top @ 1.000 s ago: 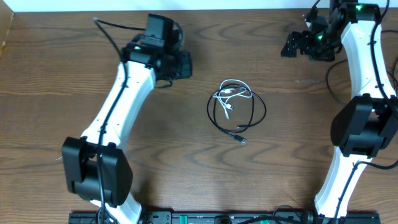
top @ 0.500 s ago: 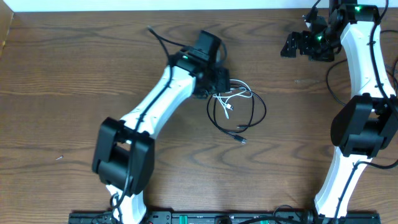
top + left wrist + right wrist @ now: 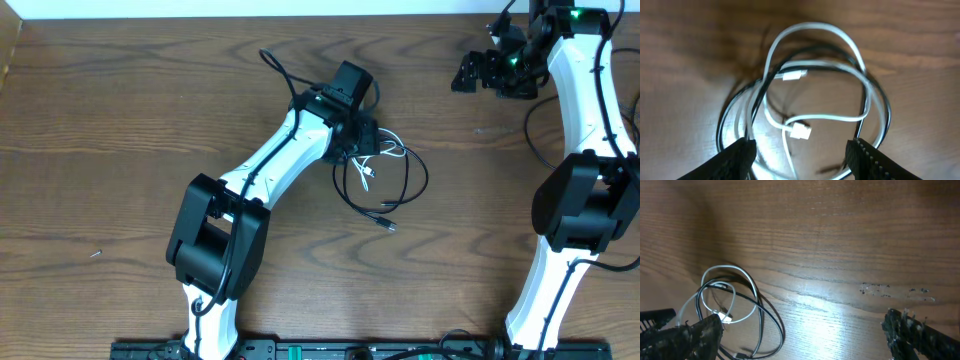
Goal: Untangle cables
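My left gripper will grab only a part of the white cable [image 3: 383,148], so the black cable loops stay free for my right gripper to untangle.
The cables lie in one tangled bundle mid-table: a white cable [image 3: 383,148] looped over two black cable loops [image 3: 424,180], with a black plug [image 3: 388,225] at the near side. My left gripper [image 3: 361,140] hovers over the bundle's left edge. In the left wrist view it [image 3: 802,160] is open, its fingers straddling the white cable [image 3: 830,118], its white plug [image 3: 801,131] and the black loops [image 3: 721,127], holding nothing. My right gripper [image 3: 466,75] is open and empty at the far right, away from the bundle; the right wrist view [image 3: 802,340] shows the cables [image 3: 775,320] to its left.
The wooden table [image 3: 100,150] reaches a pale far edge [image 3: 300,8]. A thicker black arm wire [image 3: 275,62] arcs above the left wrist. Another dark wire [image 3: 532,140] hangs beside the right arm. The two arm bases stand at the near edge.
My left arm has swung a short way right to the cable bundle and now sits over its left edge. The right arm and the cables have not moved.
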